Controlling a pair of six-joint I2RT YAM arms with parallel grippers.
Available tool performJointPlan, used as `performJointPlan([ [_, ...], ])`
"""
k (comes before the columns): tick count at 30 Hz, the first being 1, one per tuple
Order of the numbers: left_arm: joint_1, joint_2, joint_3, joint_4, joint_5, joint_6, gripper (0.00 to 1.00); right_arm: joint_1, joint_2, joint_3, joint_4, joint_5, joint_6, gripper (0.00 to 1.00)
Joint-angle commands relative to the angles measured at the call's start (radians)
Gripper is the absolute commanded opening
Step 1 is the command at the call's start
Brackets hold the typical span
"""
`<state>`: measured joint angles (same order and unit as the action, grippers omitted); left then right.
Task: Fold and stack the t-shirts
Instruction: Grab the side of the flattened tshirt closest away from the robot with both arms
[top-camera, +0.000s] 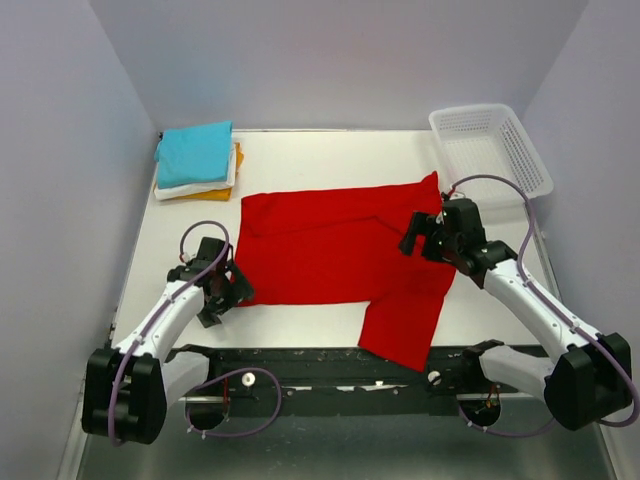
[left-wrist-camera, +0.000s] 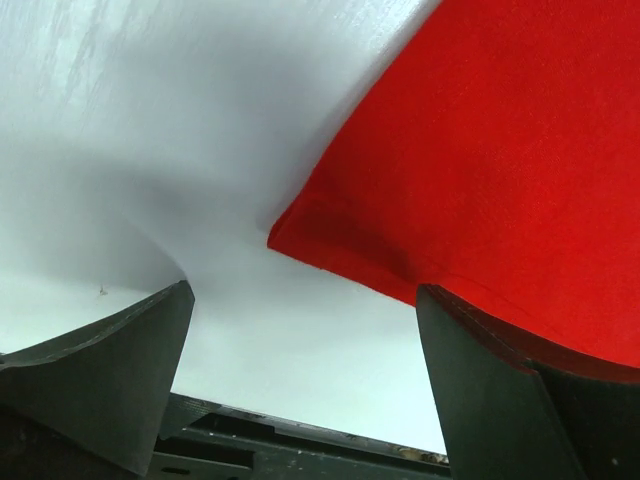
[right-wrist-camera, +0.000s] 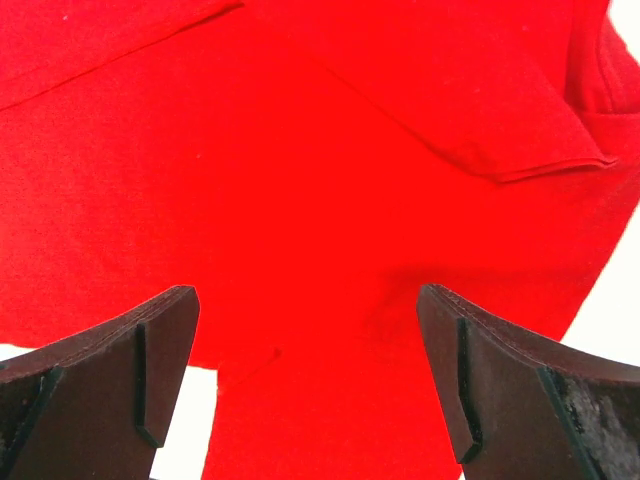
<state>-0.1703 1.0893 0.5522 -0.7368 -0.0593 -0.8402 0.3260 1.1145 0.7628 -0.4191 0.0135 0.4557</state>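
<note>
I should fold the red t-shirt toward the table's far edge, so my right gripper should grab it next by the part reaching toward the table's near edge (top-camera: 405, 325).
The red t-shirt (top-camera: 330, 255) lies spread flat across the middle of the white table, one part reaching toward the near edge. A stack of folded shirts sits at the far left corner: turquoise (top-camera: 195, 152) on top, white (top-camera: 200, 187) under it, orange-yellow (top-camera: 236, 160) at the bottom. My left gripper (top-camera: 226, 292) is open and empty, low at the shirt's near left corner (left-wrist-camera: 480, 180). My right gripper (top-camera: 418, 235) is open and empty, hovering above the shirt's right part (right-wrist-camera: 320, 200).
A white plastic lattice basket (top-camera: 490, 150) stands at the far right corner. A black rail (top-camera: 320, 365) runs along the near table edge between the arm bases. Grey walls close in on the left, right and back.
</note>
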Motion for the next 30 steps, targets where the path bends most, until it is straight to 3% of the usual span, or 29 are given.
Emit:
performJointPlan([
  [1, -0.002, -0.094, -0.045, 0.045, -0.013, -0.090, 0.90, 0.042, -0.022, -0.008, -0.017, 0.005, 0.004, 1.00],
  [6, -0.003, -0.049, -0.085, 0.161, 0.017, -0.117, 0.59, 0.056, -0.016, -0.013, -0.030, 0.039, 0.001, 1.00],
  [10, -0.002, 0.028, -0.063, 0.221, -0.001, -0.129, 0.45, 0.068, -0.015, 0.003, -0.061, 0.035, -0.003, 1.00],
  [11, -0.003, 0.047, -0.053, 0.229, -0.006, -0.130, 0.38, 0.077, -0.017, 0.007, -0.075, 0.032, -0.006, 1.00],
  [13, -0.002, 0.083, -0.038, 0.246, 0.002, -0.128, 0.07, 0.107, -0.014, 0.017, -0.113, 0.048, -0.014, 0.99],
  [14, -0.004, 0.095, -0.028, 0.241, -0.006, -0.129, 0.00, 0.130, -0.007, 0.025, -0.133, 0.056, -0.019, 0.99],
  [18, -0.002, 0.094, -0.021, 0.243, 0.003, -0.118, 0.00, 0.335, 0.065, 0.053, -0.207, 0.082, 0.000, 0.97],
  [22, -0.002, 0.070, -0.030, 0.239, 0.001, -0.111, 0.00, 0.641, 0.159, 0.096, -0.316, 0.198, 0.083, 0.94],
  [30, -0.003, 0.089, -0.023, 0.261, 0.052, -0.089, 0.00, 0.781, 0.150, -0.029, -0.504, 0.074, 0.303, 0.76],
])
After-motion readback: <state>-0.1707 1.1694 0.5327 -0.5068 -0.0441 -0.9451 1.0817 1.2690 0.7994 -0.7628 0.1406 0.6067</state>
